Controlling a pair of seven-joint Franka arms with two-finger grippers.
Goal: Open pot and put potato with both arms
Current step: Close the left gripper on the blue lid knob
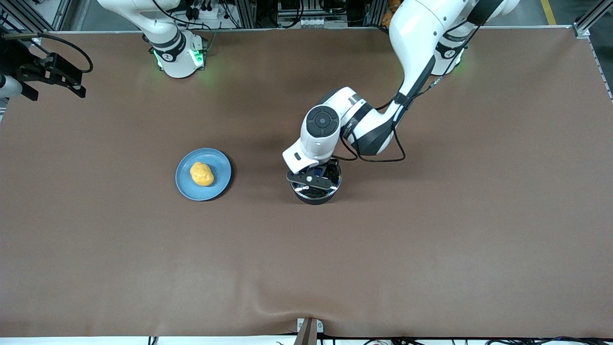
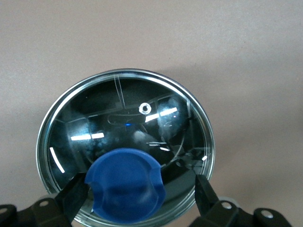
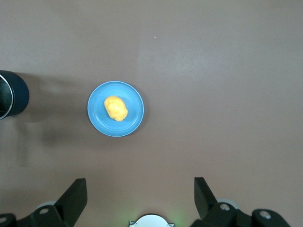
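Note:
My left gripper should close now on the blue knob [image 2: 125, 184] on the glass lid [image 2: 118, 118], because its fingers are beside the knob in the left wrist view.
The black pot [image 1: 317, 195] stands mid-table with its glass lid [image 2: 118, 118] on; its handle is a blue knob. My left gripper [image 1: 316, 182] is right over the lid, open, with its fingers [image 2: 71, 198] on either side of the blue knob [image 2: 125, 184], not closed on it. The yellow-orange potato [image 1: 201, 173] lies on a flat blue plate [image 1: 218, 160] toward the right arm's end; it also shows in the right wrist view [image 3: 115, 108]. My right gripper [image 1: 53, 88] waits open and empty, high above the table's edge at that end, and shows open in its wrist view [image 3: 139, 194].
Brown cloth covers the table [image 1: 431, 239]. The right arm's base [image 1: 177, 57] and the left arm's base [image 1: 450, 57] stand along the table edge farthest from the front camera. The pot's edge shows in the right wrist view [image 3: 12, 93].

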